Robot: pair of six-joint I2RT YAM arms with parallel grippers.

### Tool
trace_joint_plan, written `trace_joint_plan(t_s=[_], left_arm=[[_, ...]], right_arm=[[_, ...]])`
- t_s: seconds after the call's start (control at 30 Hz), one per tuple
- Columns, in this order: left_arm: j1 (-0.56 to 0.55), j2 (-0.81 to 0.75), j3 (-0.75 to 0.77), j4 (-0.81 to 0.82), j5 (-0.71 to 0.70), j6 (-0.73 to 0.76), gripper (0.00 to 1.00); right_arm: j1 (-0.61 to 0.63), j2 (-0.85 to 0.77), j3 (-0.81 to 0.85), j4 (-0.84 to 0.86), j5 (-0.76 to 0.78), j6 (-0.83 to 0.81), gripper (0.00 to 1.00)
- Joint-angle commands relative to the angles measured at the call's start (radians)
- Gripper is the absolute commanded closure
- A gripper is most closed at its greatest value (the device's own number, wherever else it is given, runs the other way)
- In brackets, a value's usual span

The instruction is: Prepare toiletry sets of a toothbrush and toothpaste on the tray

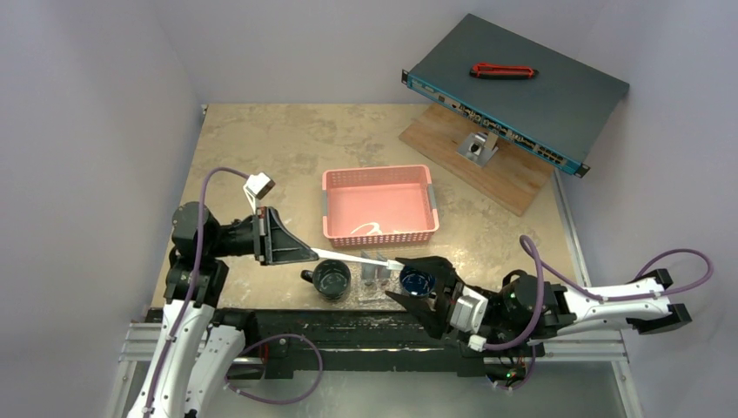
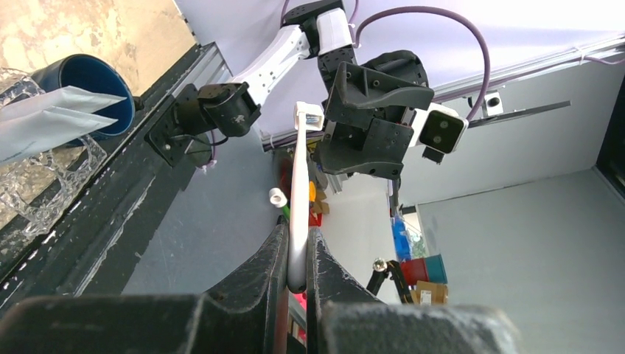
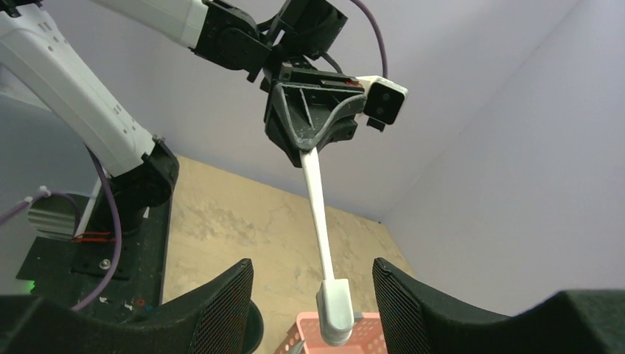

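Note:
My right gripper should next grab the white toothbrush by its bristle head (image 2: 309, 115). The handle then stays free to go down into the clear holder beside the toothpaste (image 2: 51, 122).
My left gripper (image 1: 311, 254) (image 2: 298, 240) is shut on the handle end of a white toothbrush (image 1: 357, 257) (image 2: 298, 169) (image 3: 317, 214), held level in the air and pointing right. The bristle head hangs between the fingers of my right gripper (image 1: 399, 277) (image 3: 313, 295), which is open and not touching it. Below, the clear tray (image 1: 370, 294) (image 2: 37, 199) sits near the table's front edge. Two pale toothpaste (image 2: 51, 122) tubes stand in the tray next to a blue mug (image 1: 416, 280) (image 2: 88, 77).
A dark mug (image 1: 332, 279) stands left of the tray. Behind it is a pink slotted basket (image 1: 379, 205). At the back right a grey network switch (image 1: 522, 91) carrying a red tool (image 1: 503, 70) rests on a wooden board (image 1: 487, 165).

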Motion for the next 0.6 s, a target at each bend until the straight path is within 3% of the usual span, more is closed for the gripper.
trace_joint_plan(t_s=[0.0, 0.57], left_arm=[[0.006, -0.019, 0.037, 0.074, 0.028, -0.049, 1.0], [-0.019, -0.063, 0.087, 0.063, 0.03, -0.063, 1.0]], right_arm=[[0.004, 0.001, 0.021, 0.012, -0.032, -0.059, 0.38], [0.004, -0.007, 0.021, 0.058, -0.066, -0.06, 0.46]])
